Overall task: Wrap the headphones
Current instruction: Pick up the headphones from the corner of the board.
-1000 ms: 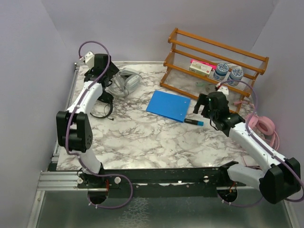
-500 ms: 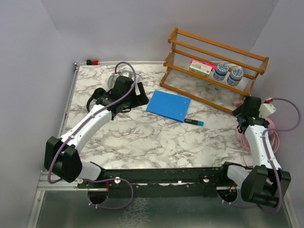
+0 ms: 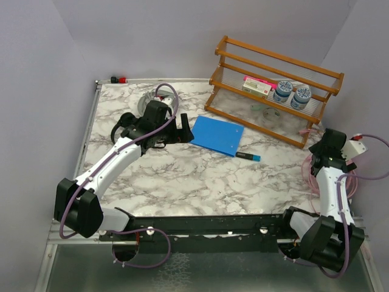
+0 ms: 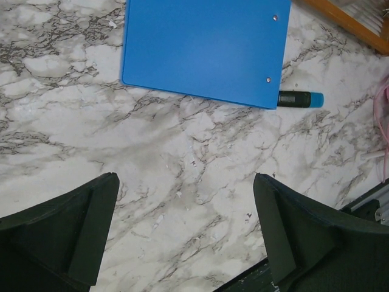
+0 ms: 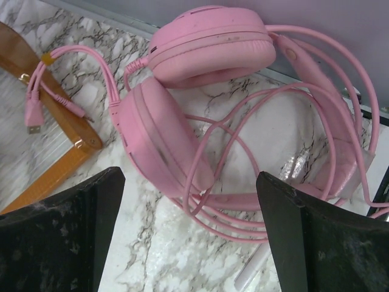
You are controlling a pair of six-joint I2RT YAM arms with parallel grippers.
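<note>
I need to grab the pink headphones (image 5: 206, 42) with my right gripper by the ear cup nearer the rack (image 5: 159, 137), so the looped cable stays free to wrap.
Pink over-ear headphones (image 5: 206, 42) lie at the table's right edge with their pink cable (image 5: 213, 140) in loose loops and the plug (image 5: 33, 115) near the rack's foot. My right gripper (image 5: 189, 176) hovers open just above them, holding nothing; in the top view it (image 3: 328, 143) covers most of them, leaving only cable (image 3: 308, 173) in sight. My left gripper (image 4: 185, 182) is open over bare marble beside the blue folder (image 4: 203, 48). Grey-white headphones (image 3: 146, 98) peek out behind the left arm at the back left. A thin black headphone band (image 3: 117, 128) shows beside that arm.
A wooden rack (image 3: 273, 85) with jars and a box stands at the back right. A black marker with a blue cap (image 3: 248, 156) lies at the folder's near corner. The side wall runs close to the right arm.
The left arm swung from the back-left corner toward the centre beside the folder. The right arm swung from the table's middle out to the right edge, above the pink headphones. Both grippers stayed open.
</note>
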